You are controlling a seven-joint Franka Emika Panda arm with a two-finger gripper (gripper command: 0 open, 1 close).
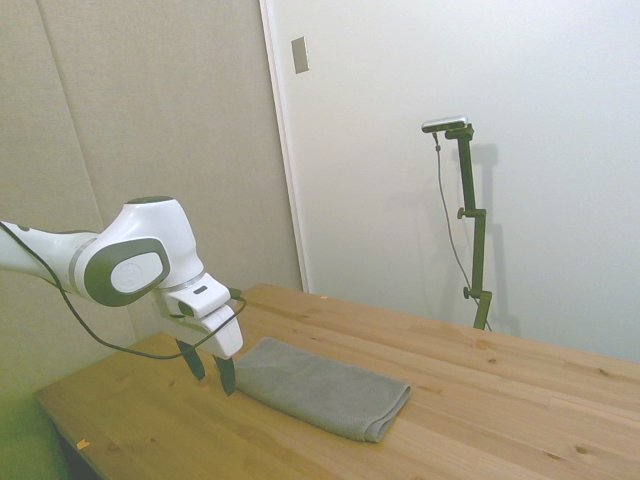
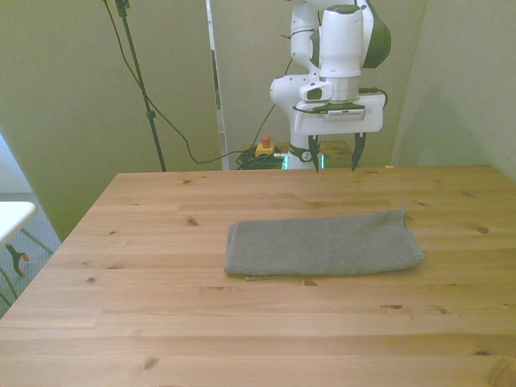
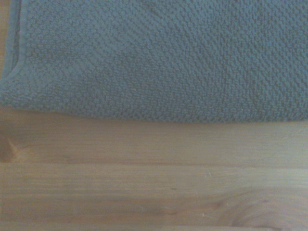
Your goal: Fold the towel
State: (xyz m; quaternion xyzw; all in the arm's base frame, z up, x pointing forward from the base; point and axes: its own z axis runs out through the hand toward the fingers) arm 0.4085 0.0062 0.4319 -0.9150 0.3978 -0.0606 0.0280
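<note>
The towel lies flat in a long folded strip (image 2: 322,245). Next, my gripper therefore grabs the towel by its hemmed corner (image 2: 401,214), where the layered edges end.
The grey towel (image 2: 322,245) lies flat on the wooden table (image 2: 161,322) as a long folded strip, with its thick rounded fold towards the camera in the side view (image 1: 320,388). My gripper (image 2: 334,153) hangs open above the table just beyond the towel's far long edge, towards the front view's right, with nothing between its dark fingers. From the side the gripper (image 1: 210,368) stands next to the towel's left end, apart from it. The wrist view shows the towel's textured edge (image 3: 154,57) and a hemmed corner over bare wood.
A yellow box with a red button (image 2: 264,147) sits on a raised wooden surface behind the table's far edge. A white object (image 2: 12,218) shows at the front view's left edge, off the table.
</note>
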